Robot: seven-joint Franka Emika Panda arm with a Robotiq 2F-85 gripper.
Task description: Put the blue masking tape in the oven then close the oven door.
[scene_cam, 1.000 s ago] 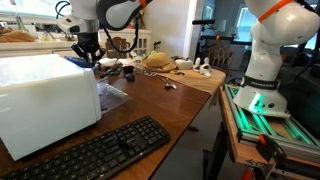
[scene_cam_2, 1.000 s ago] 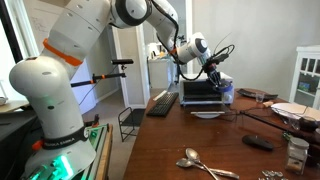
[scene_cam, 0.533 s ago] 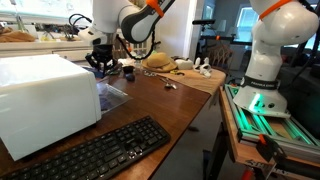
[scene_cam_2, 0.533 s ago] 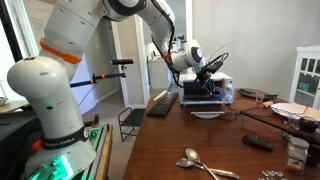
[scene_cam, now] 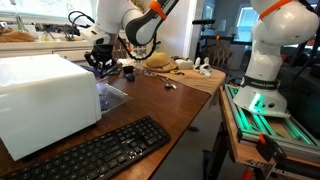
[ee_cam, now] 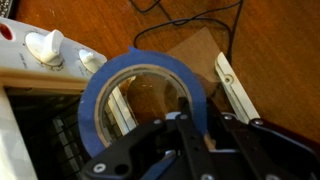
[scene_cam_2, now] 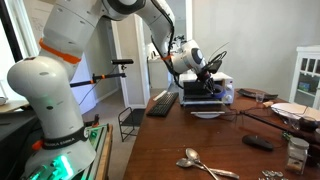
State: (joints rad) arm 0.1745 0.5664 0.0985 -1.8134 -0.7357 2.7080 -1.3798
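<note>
The tape hangs above the open door's edge and would drop short if released now, so my gripper moves it toward the rack before opening.
The blue masking tape [ee_cam: 108,88] is a ring gripped by its rim in my gripper [ee_cam: 195,125]. In the wrist view it hangs over the white oven's [ee_cam: 30,65] open front, with two knobs and a wire rack visible. The oven door [ee_cam: 200,62] lies open and flat, glassy, with a white edge. In both exterior views my gripper [scene_cam: 100,58] [scene_cam_2: 205,76] is at the front of the oven [scene_cam: 45,100] [scene_cam_2: 198,92]. The open door also shows in an exterior view [scene_cam: 117,94].
A black keyboard [scene_cam: 95,150] [scene_cam_2: 161,102] lies beside the oven. A straw hat [scene_cam: 158,61] and small items sit further along the wooden table. Spoons [scene_cam_2: 203,163], a plate [scene_cam_2: 207,114] and a dark computer mouse [scene_cam_2: 258,142] lie on it. My own base [scene_cam: 265,65] stands alongside.
My arm has carried the tape a little sideways at the oven's open front and a little lower. It has barely moved in the last half second.
</note>
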